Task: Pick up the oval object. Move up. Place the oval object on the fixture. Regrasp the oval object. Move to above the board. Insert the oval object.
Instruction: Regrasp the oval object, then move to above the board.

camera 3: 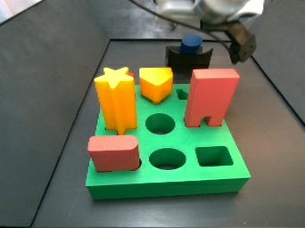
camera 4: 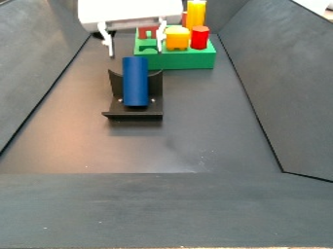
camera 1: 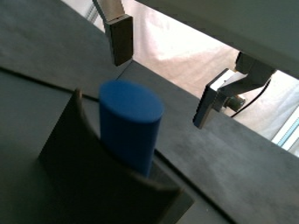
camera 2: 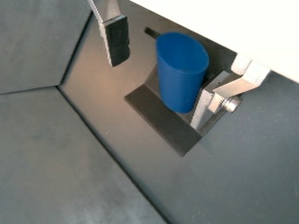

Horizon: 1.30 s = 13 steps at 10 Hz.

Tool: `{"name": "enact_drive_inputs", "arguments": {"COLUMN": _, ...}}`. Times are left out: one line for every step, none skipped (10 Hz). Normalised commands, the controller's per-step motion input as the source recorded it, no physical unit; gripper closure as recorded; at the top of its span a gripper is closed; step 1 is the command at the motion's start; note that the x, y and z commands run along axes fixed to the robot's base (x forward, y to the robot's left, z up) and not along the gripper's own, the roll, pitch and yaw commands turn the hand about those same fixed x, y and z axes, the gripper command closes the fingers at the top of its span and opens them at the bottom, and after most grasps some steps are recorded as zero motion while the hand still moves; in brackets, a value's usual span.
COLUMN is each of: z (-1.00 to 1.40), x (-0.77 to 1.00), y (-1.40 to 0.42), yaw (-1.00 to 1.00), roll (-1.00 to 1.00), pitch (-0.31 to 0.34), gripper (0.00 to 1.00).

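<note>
Next, my gripper grabs the oval object by its upper end (camera 3: 192,39) (camera 1: 128,98), and its lower end stays free to enter the board's hole.
The oval object, a dark blue peg (camera 4: 135,78), rests in the black fixture (camera 4: 132,107), leaning against its upright part. It also shows in both wrist views (camera 1: 128,122) (camera 2: 181,70) and in a side view (camera 3: 190,42) on the fixture (camera 3: 188,59). My gripper (camera 4: 130,37) hovers just above the peg, open and empty. Its fingers (camera 1: 121,39) stand wide on either side of the peg without touching it. The green board (camera 3: 179,174) lies beyond the fixture.
The board holds a yellow star (camera 3: 116,98), a yellow piece (camera 3: 156,83), a red arch block (camera 3: 212,96) and a salmon-red block (camera 3: 116,151). Round and square holes (camera 3: 167,158) in it are open. Dark sloped walls (camera 4: 39,88) bound the floor.
</note>
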Motion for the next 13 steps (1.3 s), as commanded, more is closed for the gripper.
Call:
{"name": "enact_drive_inputs", "arguments": {"z": -1.00, "x": 0.10, "y": 0.03, "yaw": 0.00, "roll": 0.07, "pitch": -0.078, "gripper": 0.00}}
{"name": "enact_drive_inputs", "arguments": {"z": -0.92, "x": 0.10, "y": 0.03, "yaw": -0.01, "roll": 0.06, "pitch": -0.066, "gripper": 0.00}}
{"name": "enact_drive_inputs", "arguments": {"z": -0.76, "x": 0.09, "y": 0.02, "yaw": -0.02, "roll": 0.06, "pitch": -0.052, "gripper": 0.00}}
{"name": "enact_drive_inputs", "arguments": {"z": -0.61, "x": 0.08, "y": 0.01, "yaw": -0.02, "roll": 0.06, "pitch": -0.044, "gripper": 0.00}}
{"name": "enact_drive_inputs", "arguments": {"z": -0.41, "x": 0.07, "y": 0.01, "yaw": -0.02, "roll": 0.06, "pitch": -0.028, "gripper": 0.00}}
{"name": "enact_drive_inputs", "arguments": {"z": -0.27, "x": 0.07, "y": 0.01, "yaw": -0.01, "roll": 0.06, "pitch": -0.023, "gripper": 0.00}}
{"name": "enact_drive_inputs", "arguments": {"z": 0.00, "x": 0.00, "y": 0.00, "yaw": 0.00, "roll": 0.00, "pitch": 0.000, "gripper": 1.00}}
{"name": "enact_drive_inputs", "arguments": {"z": 1.00, "x": 0.04, "y": -0.31, "yaw": 0.22, "roll": 0.08, "pitch": 0.073, "gripper": 1.00}}
{"name": "enact_drive_inputs", "arguments": {"z": 1.00, "x": 0.04, "y": -0.31, "yaw": 0.22, "roll": 0.07, "pitch": 0.077, "gripper": 1.00}}
{"name": "enact_drive_inputs", "arguments": {"z": 1.00, "x": 0.04, "y": -0.29, "yaw": 0.20, "roll": 0.06, "pitch": 0.069, "gripper": 1.00}}
{"name": "enact_drive_inputs", "arguments": {"z": 1.00, "x": 0.04, "y": -0.28, "yaw": 0.18, "roll": 0.03, "pitch": 0.047, "gripper": 1.00}}
{"name": "enact_drive_inputs", "arguments": {"z": 1.00, "x": 0.04, "y": -0.27, "yaw": 0.15, "roll": 0.01, "pitch": 0.017, "gripper": 1.00}}
{"name": "enact_drive_inputs", "arguments": {"z": 1.00, "x": 0.04, "y": -0.26, "yaw": 0.13, "roll": 0.00, "pitch": 0.000, "gripper": 1.00}}
